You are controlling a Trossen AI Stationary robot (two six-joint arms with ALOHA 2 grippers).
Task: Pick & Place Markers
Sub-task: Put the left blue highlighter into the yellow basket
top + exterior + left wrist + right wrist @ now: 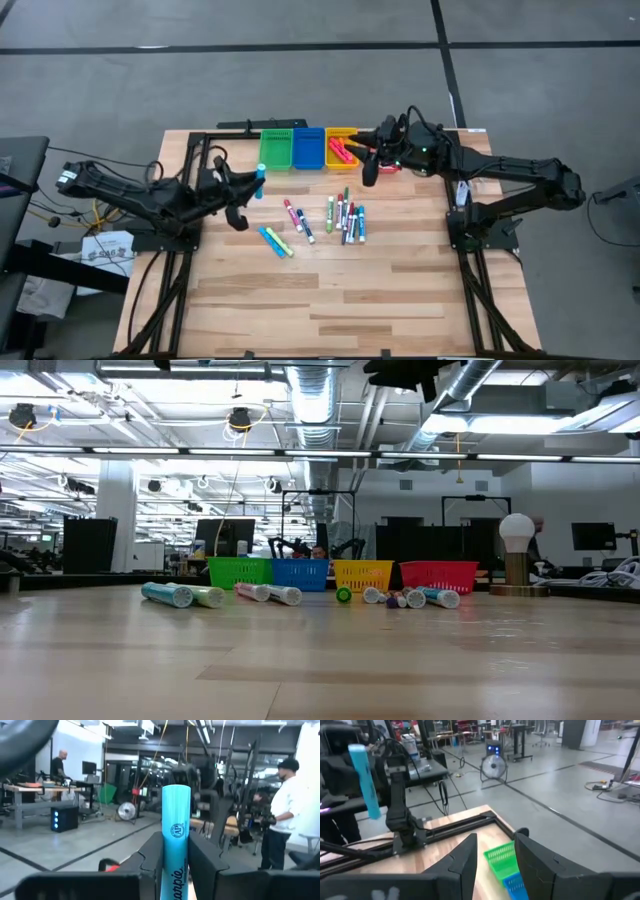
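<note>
My left gripper should keep hold of the cyan marker [260, 180] and first move about 18 cm across, toward the yellow bin [340, 135]: it is beside the green bin, well short, so opening now would miss.
My left gripper [248, 192] [175, 857] is up off the table near the green bin [276, 148], shut on a cyan marker [260, 180] [365, 780]. My right gripper [372, 160] [492, 852] hovers open over the yellow bin [340, 135] and holds nothing. Pink markers [343, 151] lie in the yellow bin. Loose markers lie flat on the table: a cyan and yellow pair [274, 241], pink-and-white ones [298, 220], a green one [330, 212] and a cluster [351, 220] [410, 598]. My left gripper pinches the cyan marker's lower half [175, 870] between its two fingers [205, 862]. The fingers come in roughly level from the table's left and lie across the marker. The marker stands about upright, its top [175, 795] above the fingers, lifted clear of the table.
Four bins stand in a row at the far edge: green, blue [308, 147], yellow, and red [438, 575], which my right arm mostly hides in the high view. The near half of the wooden table [330, 310] lies in front of the markers. People stand in the room behind [285, 815].
</note>
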